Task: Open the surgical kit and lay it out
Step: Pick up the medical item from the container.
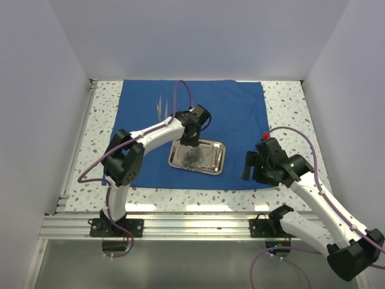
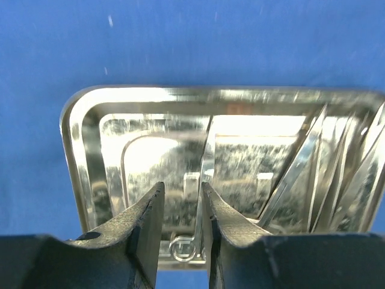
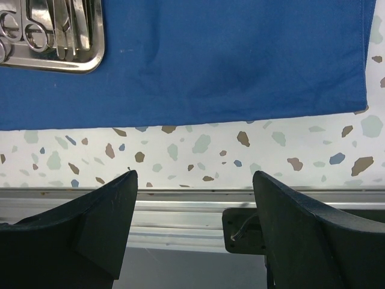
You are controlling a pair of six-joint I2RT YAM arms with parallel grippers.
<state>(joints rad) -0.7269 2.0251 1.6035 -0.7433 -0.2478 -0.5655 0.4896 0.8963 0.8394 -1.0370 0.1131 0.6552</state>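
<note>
My left gripper should next take the ring-handled instrument by its handles, near its rings, with its tip pointing away, to lay it on the cloth (image 1: 240, 108).
The royal-blue cloth (image 1: 240, 108) lies spread flat on the table. The steel tray (image 1: 219, 158) sits on it near the front. Several slim instruments (image 1: 195, 158) lie in the tray, and a few tweezers (image 1: 161, 108) lie on the cloth at the back left. My left gripper (image 1: 191, 143) is above the tray. In the left wrist view the gripper (image 2: 181, 186) is narrowly open above a ring-handled instrument (image 2: 206, 156), which lies in the tray. More instruments (image 2: 313, 180) lean at the right of the tray (image 2: 72, 132). My right gripper (image 1: 249, 165) is wide open and empty (image 3: 194, 177).
The right gripper hovers over the terrazzo tabletop (image 3: 240, 144) just past the cloth's front edge (image 3: 228, 60). An aluminium rail (image 1: 180, 224) runs along the table's near edge. White walls close in the back and both sides. The tray corner (image 3: 90, 57) shows in the right wrist view.
</note>
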